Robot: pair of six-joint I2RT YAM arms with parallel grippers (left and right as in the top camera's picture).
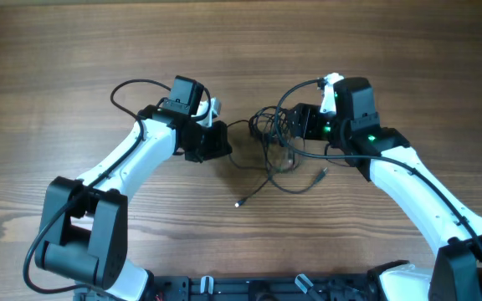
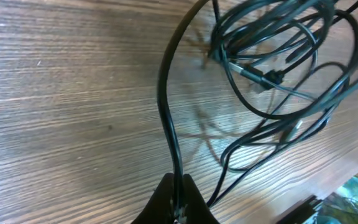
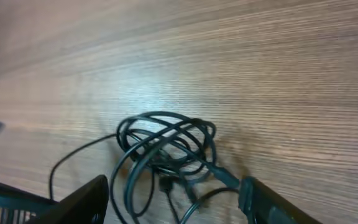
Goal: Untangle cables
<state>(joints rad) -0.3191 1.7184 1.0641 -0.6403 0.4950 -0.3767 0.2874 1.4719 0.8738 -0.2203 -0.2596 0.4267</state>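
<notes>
The knotted loops are still beyond my right gripper's fingers, so closing now would miss them. My right gripper should move about 7 cm down and about 7 cm to the left toward the loops before it closes.
The cables (image 1: 273, 134) are thin black cords in a knotted bundle at the table's middle, with loose ends and small plugs trailing toward the front. My left gripper (image 1: 222, 142) sits left of the bundle, shut on one cable strand (image 2: 169, 130) that runs from its jaws (image 2: 180, 186) up to the tangle (image 2: 278, 56). My right gripper (image 1: 295, 124) is at the bundle's right side, open, with its two fingers spread and the knotted loops (image 3: 166, 149) still beyond their tips; the jaw midpoint (image 3: 174, 202) lies short of the loops.
The wooden table (image 1: 74, 50) spreads around the bundle. A plug end (image 1: 239, 203) lies near the front middle and another (image 1: 321, 175) to the right. Thicker arm wires (image 1: 128, 88) loop behind the left arm. The arm bases stand at the front edge.
</notes>
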